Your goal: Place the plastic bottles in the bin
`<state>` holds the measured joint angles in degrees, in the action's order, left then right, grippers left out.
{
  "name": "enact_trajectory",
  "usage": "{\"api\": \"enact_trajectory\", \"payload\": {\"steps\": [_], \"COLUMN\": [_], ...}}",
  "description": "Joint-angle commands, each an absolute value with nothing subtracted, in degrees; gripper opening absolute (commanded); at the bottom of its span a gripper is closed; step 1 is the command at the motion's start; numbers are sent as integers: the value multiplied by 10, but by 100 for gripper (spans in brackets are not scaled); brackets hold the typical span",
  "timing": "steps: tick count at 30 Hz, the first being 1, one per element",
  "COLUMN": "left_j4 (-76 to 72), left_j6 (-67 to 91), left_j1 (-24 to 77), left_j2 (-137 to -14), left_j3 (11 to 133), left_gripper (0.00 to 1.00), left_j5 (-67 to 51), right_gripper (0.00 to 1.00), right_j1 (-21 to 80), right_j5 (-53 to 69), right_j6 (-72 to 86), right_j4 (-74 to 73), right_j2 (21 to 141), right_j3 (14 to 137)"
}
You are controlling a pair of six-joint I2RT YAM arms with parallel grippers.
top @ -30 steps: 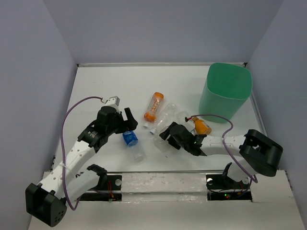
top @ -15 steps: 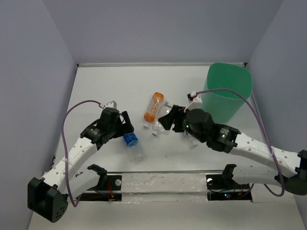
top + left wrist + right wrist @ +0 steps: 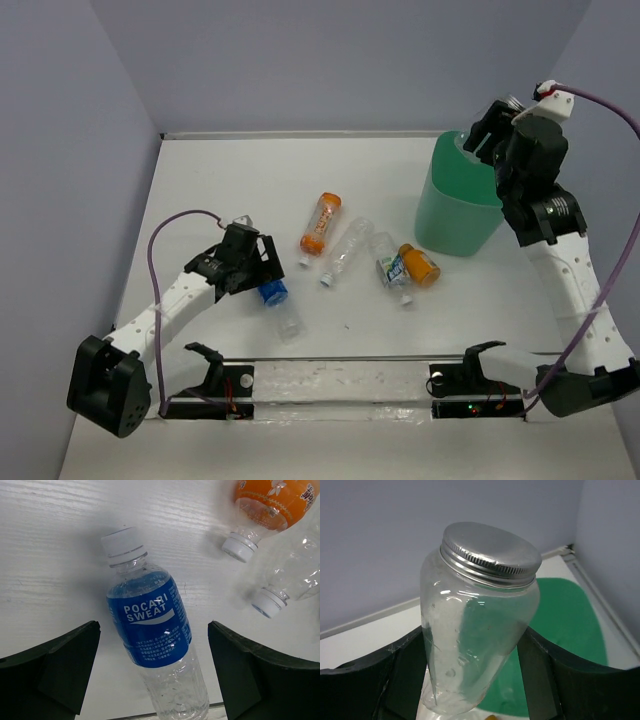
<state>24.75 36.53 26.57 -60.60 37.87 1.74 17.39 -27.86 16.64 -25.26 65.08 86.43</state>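
The Pocari bottle has its blue label [image 3: 273, 292] [image 3: 152, 625] below my left gripper's fingertips, so the gripper lowers next, before it closes on the bottle.
My right gripper [image 3: 492, 122] is raised over the mint-green bin [image 3: 462, 215], shut on a clear bottle with a silver cap [image 3: 480, 615]. The bin's inside [image 3: 565, 630] shows below it. My left gripper [image 3: 258, 268] is open and low over a clear Pocari Sweat bottle with a blue label [image 3: 152, 625], which lies between the fingers [image 3: 65, 660] and also shows in the top view [image 3: 274, 297]. On the table lie an orange bottle [image 3: 320, 222], a clear bottle [image 3: 346, 248], a small blue-labelled bottle [image 3: 389, 266] and a second orange bottle [image 3: 421, 264].
Grey walls close in the white table on three sides. The bin stands at the back right corner. In the left wrist view the orange bottle's white cap [image 3: 239, 549] and the clear bottle's cap [image 3: 269, 602] lie just right of the Pocari bottle.
My right arm has swung from the table's middle up over the bin, carrying the clear silver-capped bottle. My left gripper has moved slightly nearer, down over the blue-labelled bottle.
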Motion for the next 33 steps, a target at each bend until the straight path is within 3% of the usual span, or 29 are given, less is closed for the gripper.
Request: {"api": "enact_trajectory", "payload": {"steps": [1, 3, 5, 7, 8, 10, 18, 22, 24, 31, 33], "left_j4": [225, 220, 214, 213, 213, 216, 198, 185, 183, 226, 236], "left_j6": [364, 364, 365, 366, 366, 368, 385, 381, 377, 353, 353], "left_j1": [267, 268, 267, 268, 267, 267, 267, 267, 268, 268, 267], "left_j2": [-625, -639, -650, -669, -679, -690, -704, -697, -683, -585, -546], "left_j3": [367, 366, 366, 365, 366, 371, 361, 358, 361, 428, 460], "left_gripper": [99, 99, 99, 99, 99, 99, 97, 82, 69, 53, 52], "left_j5": [18, 24, 22, 24, 26, 27, 41, 39, 37, 62, 65], "right_gripper": [21, 22, 35, 61, 84, 94, 95, 93, 93, 92, 92], "right_j1": [84, 70, 64, 64, 64, 64, 64, 90, 107, 190, 248], "right_j5": [-217, -207, -205, -200, -197, -187, 28, 148, 180, 269, 265], "right_j6": [127, 127, 126, 127, 131, 132, 184, 223, 238, 288, 295], "right_j4": [-292, -292, -292, -292, -292, -292, -280, -236, -219, -165, -144], "right_j2": [695, 706, 709, 709, 701, 688, 589, 512, 493, 440, 445], "right_j3": [852, 837, 830, 821, 818, 814, 767, 672, 647, 549, 530]}}
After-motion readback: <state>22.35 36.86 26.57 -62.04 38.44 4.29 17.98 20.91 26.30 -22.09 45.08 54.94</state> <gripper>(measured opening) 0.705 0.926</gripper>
